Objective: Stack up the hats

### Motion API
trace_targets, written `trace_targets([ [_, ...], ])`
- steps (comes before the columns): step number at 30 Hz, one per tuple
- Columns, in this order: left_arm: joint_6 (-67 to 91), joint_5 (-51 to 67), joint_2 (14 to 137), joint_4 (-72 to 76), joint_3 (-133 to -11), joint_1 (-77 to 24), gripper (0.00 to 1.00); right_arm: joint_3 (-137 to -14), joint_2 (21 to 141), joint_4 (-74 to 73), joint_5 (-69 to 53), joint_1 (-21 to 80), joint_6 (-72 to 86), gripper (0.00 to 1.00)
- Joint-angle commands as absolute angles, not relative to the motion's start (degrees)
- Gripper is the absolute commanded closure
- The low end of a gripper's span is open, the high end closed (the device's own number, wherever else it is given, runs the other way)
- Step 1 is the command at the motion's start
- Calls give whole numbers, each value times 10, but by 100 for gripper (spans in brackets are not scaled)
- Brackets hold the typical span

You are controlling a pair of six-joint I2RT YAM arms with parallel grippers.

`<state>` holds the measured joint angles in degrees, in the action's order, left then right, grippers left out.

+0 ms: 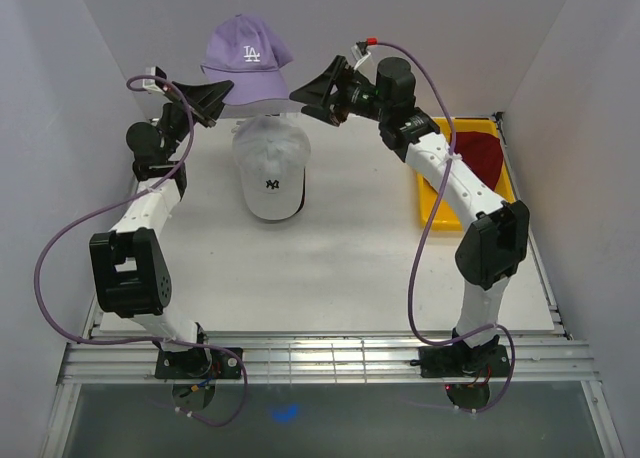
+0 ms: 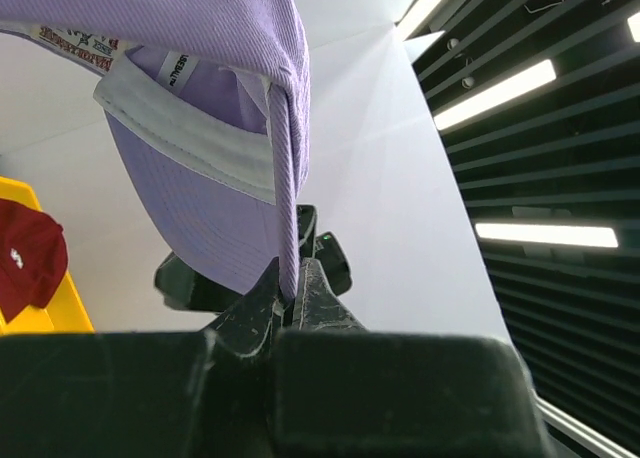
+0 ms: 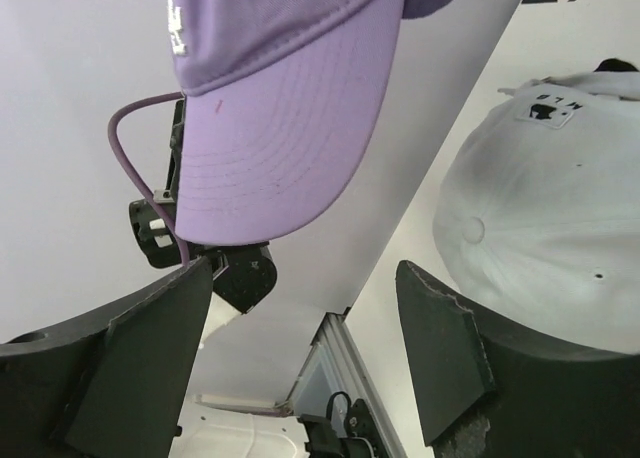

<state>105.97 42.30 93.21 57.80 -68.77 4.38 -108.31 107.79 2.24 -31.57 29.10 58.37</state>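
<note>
The right gripper will next pinch the lavender cap's free brim edge [image 1: 286, 93] [image 3: 336, 190] opposite the left gripper, so both grippers can lower the lavender cap to stack over the white cap.
My left gripper [image 1: 217, 98] is shut on the brim edge of the lavender cap [image 1: 246, 54] and holds it up above the table's far side. The pinch shows in the left wrist view [image 2: 288, 296], with the cap's [image 2: 200, 98] underside above. My right gripper [image 1: 306, 96] is open and empty just right of the brim. In the right wrist view its jaws [image 3: 305, 318] stand wide below the lavender cap [image 3: 280, 108]. The white cap with a dark logo [image 1: 272, 170] lies on the table below; a dark edge [image 1: 301, 192] shows under it. No tan cap shows.
A yellow bin [image 1: 428, 200] stands at the right and holds the dark red cap [image 1: 478, 150]; both also show in the left wrist view, the bin [image 2: 62, 313] and the cap [image 2: 25, 263]. White walls enclose the table at the back and sides.
</note>
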Motion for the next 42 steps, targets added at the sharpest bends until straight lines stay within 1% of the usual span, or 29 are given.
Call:
trace_targets([
  [1,1079,408,903,638,-695,40,100,-1075,1080,108,-334,301,637,20],
  [10,1083,404,893,664,-643,20,100,-1064,1109,198,-334,318,734,19],
  [13,1086,403,888,675,-627,18,100,-1048,1107,227,-327,318,754,23],
  [16,1086,409,880,679,-610,18,100,-1030,1100,240,-323,318,758,35],
  [17,1086,410,879,682,-603,18,100,-1027,1099,243,-322,318,758,50],
  [18,1087,411,877,686,-596,18,100,-1023,1098,242,-321,318,758,58],
  [19,1092,414,880,686,-587,18,100,-1025,1101,240,-321,318,753,72],
  [21,1114,421,897,728,-587,18,100,-1044,1109,230,-324,318,744,81],
  [22,1156,423,924,756,-593,18,100,-1051,1116,229,-336,319,740,87],
  [23,1170,425,935,784,-598,18,100,-1055,1116,229,-341,321,730,89],
  [25,1170,450,941,759,-606,18,100,-1055,1104,185,-327,322,703,89],
  [27,1149,453,933,726,-584,18,100,-1036,1096,174,-325,322,689,90],
  [28,1144,458,926,720,-575,18,100,-1005,1090,184,-330,322,694,92],
  [31,1122,463,919,688,-551,18,100,-945,1078,217,-333,327,700,92],
  [35,1094,476,911,654,-538,18,100,-890,1065,250,-338,336,694,92],
  [38,1069,483,907,633,-538,19,100,-874,1065,255,-345,340,686,92],
  [42,1070,489,911,652,-532,25,100,-868,1071,265,-359,348,681,92],
])
